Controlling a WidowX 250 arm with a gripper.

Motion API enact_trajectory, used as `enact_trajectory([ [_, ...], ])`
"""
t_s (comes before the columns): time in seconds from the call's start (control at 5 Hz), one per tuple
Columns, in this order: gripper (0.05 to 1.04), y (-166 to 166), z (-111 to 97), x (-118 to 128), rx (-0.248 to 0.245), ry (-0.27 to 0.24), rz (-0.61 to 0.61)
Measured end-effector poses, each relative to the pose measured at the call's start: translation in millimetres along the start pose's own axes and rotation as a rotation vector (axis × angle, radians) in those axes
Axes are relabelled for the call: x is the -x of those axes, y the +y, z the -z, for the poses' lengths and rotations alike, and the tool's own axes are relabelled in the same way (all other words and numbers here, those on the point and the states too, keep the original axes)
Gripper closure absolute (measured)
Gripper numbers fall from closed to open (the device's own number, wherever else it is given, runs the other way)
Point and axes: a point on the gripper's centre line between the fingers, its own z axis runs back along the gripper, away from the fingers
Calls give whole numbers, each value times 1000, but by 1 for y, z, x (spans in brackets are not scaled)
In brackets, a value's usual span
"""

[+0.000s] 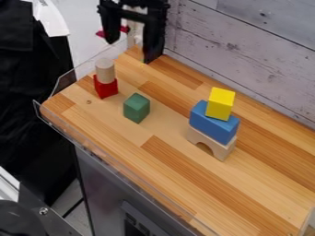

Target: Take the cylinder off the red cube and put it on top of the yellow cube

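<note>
The robot's gripper will next grab the wooden cylinder (105, 70) by its curved side, and then it will set the cylinder on top of the yellow cube.
At the top of the camera view, my gripper (130, 46) hangs over the back left end of the wooden surface, its two fingers spread wide with nothing held between them. A plain wooden cylinder (105, 70) stands upright on the red cube (106, 87), in front of the gripper and slightly to its left. The yellow cube (220, 103) rests on a blue block (212, 121), which lies on a wooden arch block (211, 143) right of centre.
A green block (137, 108) stands between the red cube and the arch stack. Behind the wooden countertop (166, 184) rises a grey plank wall (246, 50). A clear low guard runs along the left and front edges.
</note>
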Motion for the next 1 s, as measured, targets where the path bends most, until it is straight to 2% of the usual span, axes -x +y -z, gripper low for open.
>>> enact_trajectory([
  [0.2,84,19,4,-3,-5,1,-27],
  [0.4,84,30,12,-3,-26,28,-35],
  [1.0,84,40,39,4,-17,115,-29],
])
